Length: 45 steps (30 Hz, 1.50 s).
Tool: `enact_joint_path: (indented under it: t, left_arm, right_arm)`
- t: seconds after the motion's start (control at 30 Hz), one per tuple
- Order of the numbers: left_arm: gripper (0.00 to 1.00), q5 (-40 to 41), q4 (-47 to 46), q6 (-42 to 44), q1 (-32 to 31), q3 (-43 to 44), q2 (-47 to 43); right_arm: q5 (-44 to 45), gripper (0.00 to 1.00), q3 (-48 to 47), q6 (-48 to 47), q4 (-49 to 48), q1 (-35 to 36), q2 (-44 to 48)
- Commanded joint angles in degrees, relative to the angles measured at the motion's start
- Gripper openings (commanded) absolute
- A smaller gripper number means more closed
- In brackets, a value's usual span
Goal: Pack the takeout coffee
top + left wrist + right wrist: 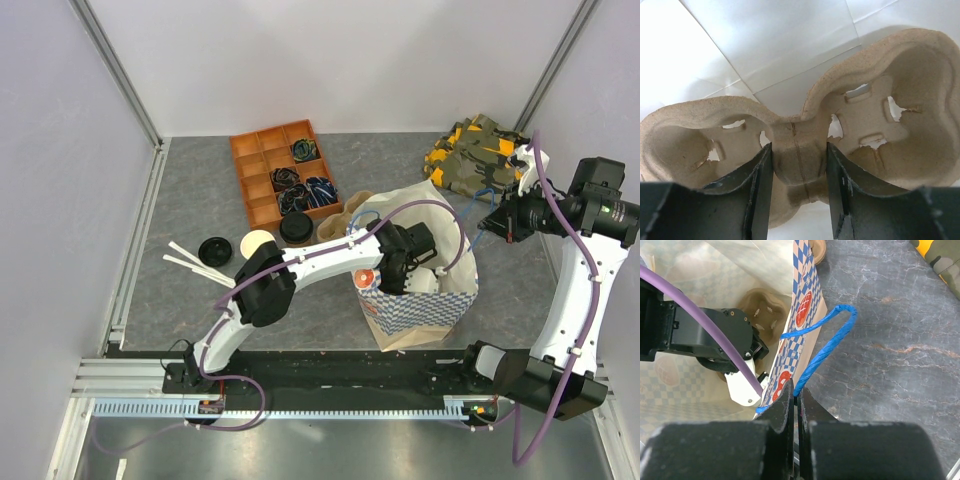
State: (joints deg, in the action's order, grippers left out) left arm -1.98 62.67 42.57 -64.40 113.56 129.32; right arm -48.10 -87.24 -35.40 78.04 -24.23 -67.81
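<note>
The bag's white paper bottom is directly below the wells of the cup carrier (880,100), so it is time for my left gripper to let go. The carrier would rest inside the bag.
The takeout coffee (295,229), seen from above as a round black lid, stands on the table left of the bag, and neither gripper touches it. My left gripper (405,270) reaches down inside the blue-checked paper bag (420,310). There my left gripper (799,150) is shut on the middle bridge of a moulded pulp cup carrier (880,100), whose two wells are empty. My right gripper (797,392) is shut on the bag's blue cord handle (825,352) at the bag's right rim, and the carrier (762,305) shows inside the bag.
A lidless tan cup (257,243), a loose flat black lid (214,250) and white sticks (195,262) lie left of the bag. An orange compartment tray (262,170) sits at the back. A camouflage cloth (475,155) lies at the back right.
</note>
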Motion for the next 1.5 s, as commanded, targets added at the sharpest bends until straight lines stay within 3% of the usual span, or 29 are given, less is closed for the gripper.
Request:
enact_joint_path:
  t: [0.0,0.2,0.33,1.47]
  left_arm:
    - [0.27,1.63,2.72,1.55,-0.29,0.00,3.22]
    - [0.49,1.10,2.63,1.12,-0.29,0.70,2.79]
    - [0.55,1.01,2.54,1.03,-0.29,0.44,2.78]
    - [0.56,0.84,-0.18,1.91,-0.20,-2.46,4.19]
  right_arm:
    - [-0.95,0.00,0.05,-1.43,5.63,-0.20,0.57]
    - [-0.60,0.00,0.14,-2.04,5.63,-0.21,0.49]
    - [-0.77,0.00,0.32,-2.31,5.72,-0.12,0.40]
    - [-1.39,0.00,0.32,-3.19,5.72,-0.12,0.14]
